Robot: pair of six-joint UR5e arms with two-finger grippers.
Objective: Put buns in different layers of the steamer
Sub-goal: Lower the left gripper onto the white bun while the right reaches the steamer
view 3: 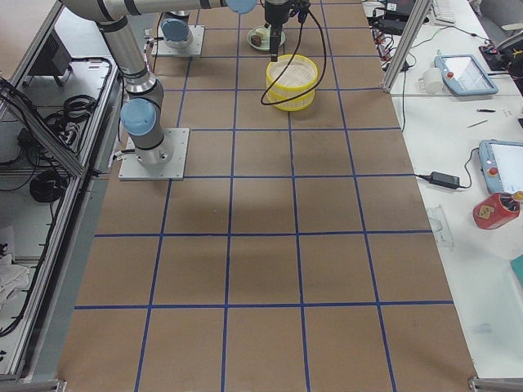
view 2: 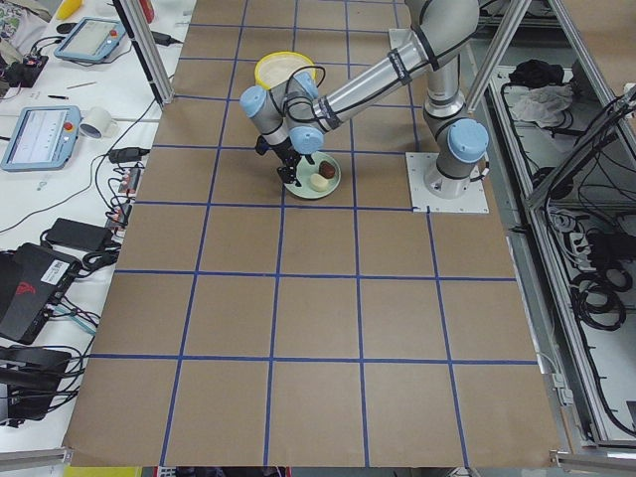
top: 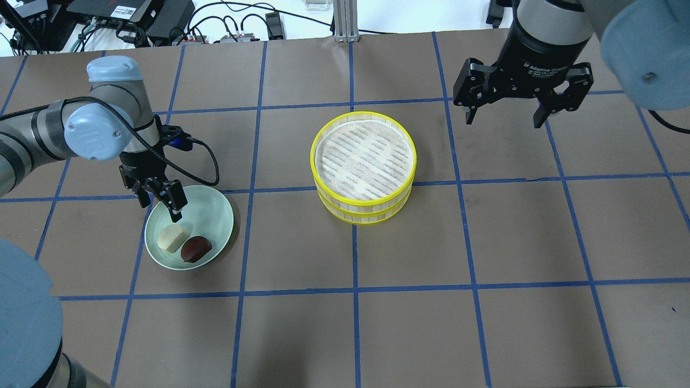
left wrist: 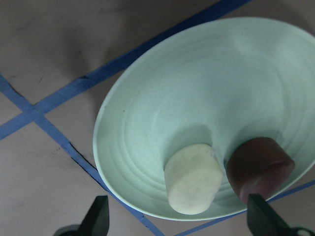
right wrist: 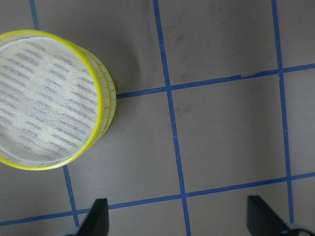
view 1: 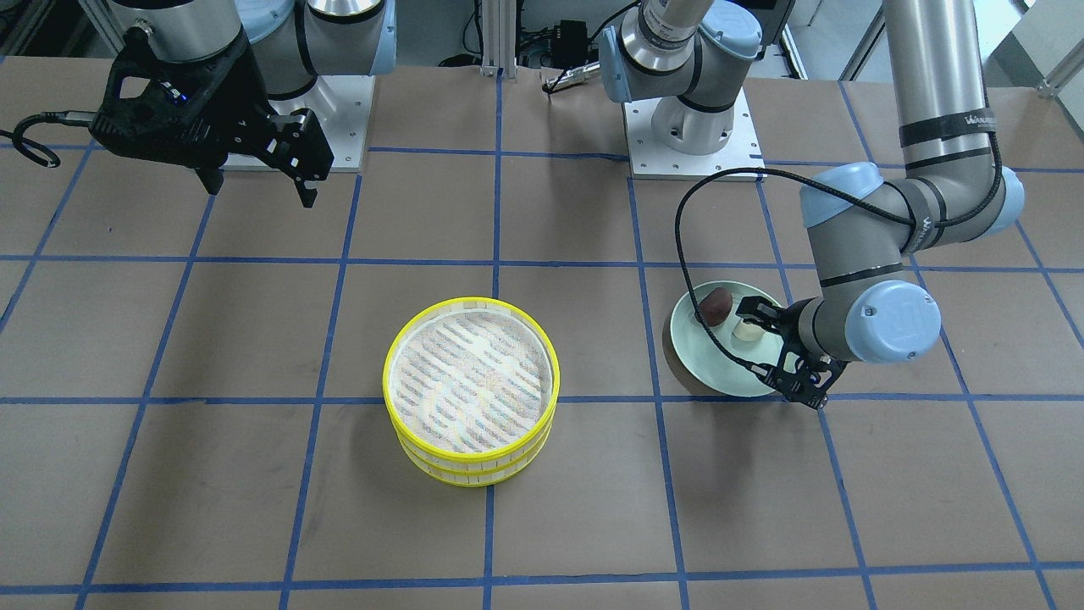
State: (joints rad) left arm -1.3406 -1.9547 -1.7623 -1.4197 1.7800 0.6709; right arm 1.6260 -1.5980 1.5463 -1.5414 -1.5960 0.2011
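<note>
My left gripper grabs the cream-white bun around its rounded body next, to fill one layer of the steamer.
The cream-white bun and the dark brown bun lie side by side on a pale green plate. My left gripper is open and empty, low over the plate's far-left side, just short of the cream bun. In the left wrist view the cream bun lies between the open fingertips and the brown bun to its right. The steamer stands mid-table, its two yellow-rimmed layers stacked and the top layer empty. My right gripper is open and empty, raised to the steamer's right.
Brown paper with blue tape lines covers the table. Both arm bases stand at the robot's edge. The left arm's cable loops over the table above the plate. The steamer also shows in the right wrist view.
</note>
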